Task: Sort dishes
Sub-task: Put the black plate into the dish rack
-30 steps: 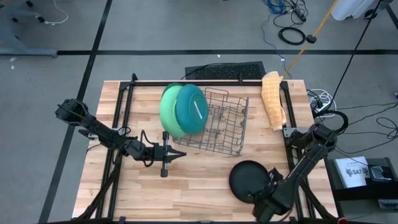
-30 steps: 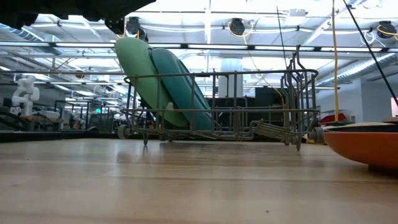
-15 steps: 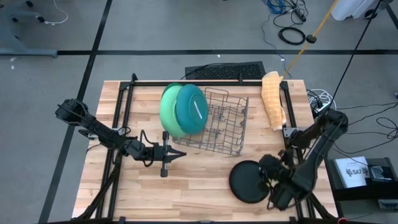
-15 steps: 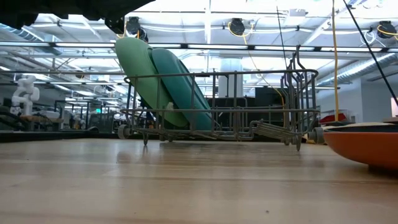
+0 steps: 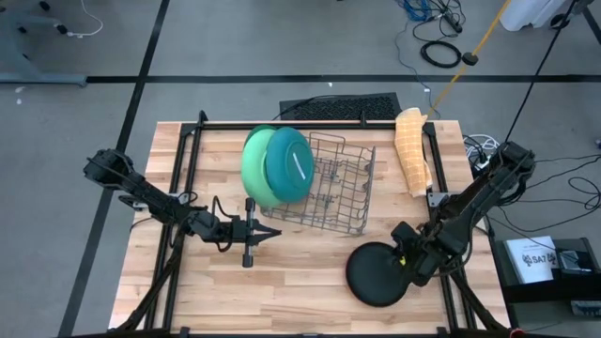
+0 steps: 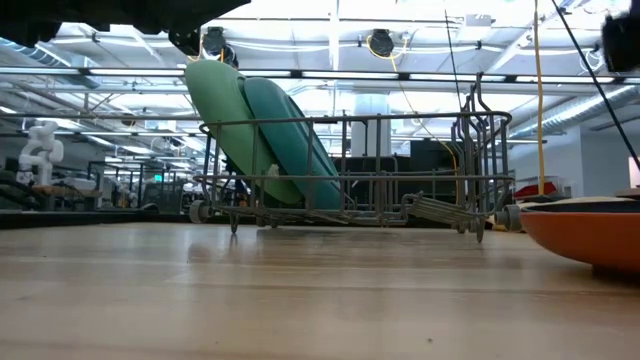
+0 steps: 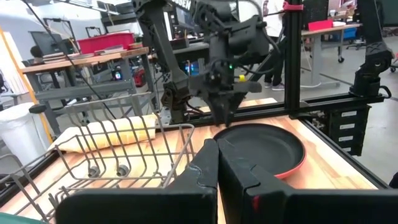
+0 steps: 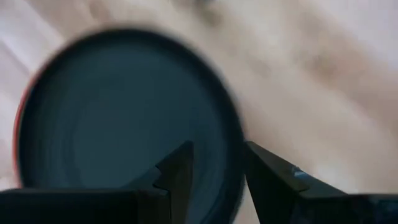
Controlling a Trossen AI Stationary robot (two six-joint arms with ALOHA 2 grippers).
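Observation:
My right gripper grabs the black plate by its rim [image 5: 402, 284] next. Then I sort the plate into the grey wire rack [image 5: 331, 184] with the green ones.
A light-green plate [image 5: 254, 167] and a teal-green plate [image 5: 290, 162] stand on edge, leaning, in the left end of the grey wire rack [image 5: 331, 184]. A smaller black plate [image 5: 374, 274] lies at the near right, face up, on top of an orange-red one whose side shows in the low view [image 6: 585, 236]. My right gripper [image 5: 403, 266] hangs open above this plate's right rim, pointing steeply down. In the right wrist view one finger [image 8: 179, 169] is over the plate and the other [image 8: 268, 175] over the wood. My left gripper [image 5: 250, 235] waits shut and level, near and left of the rack.
A rolled yellow towel [image 5: 412, 150] lies at the far right of the table. Black frame rails [image 5: 282, 125] run along the table's far, left and right sides. Bare wood [image 5: 272, 291] lies between the rack and the near edge.
My right gripper has swung from the table's near edge toward the far edge, sinking slightly. It now stands over the black plate's right rim. Its wrist has rolled and tipped as it went, and it has stayed open. The plates and rack have not moved.

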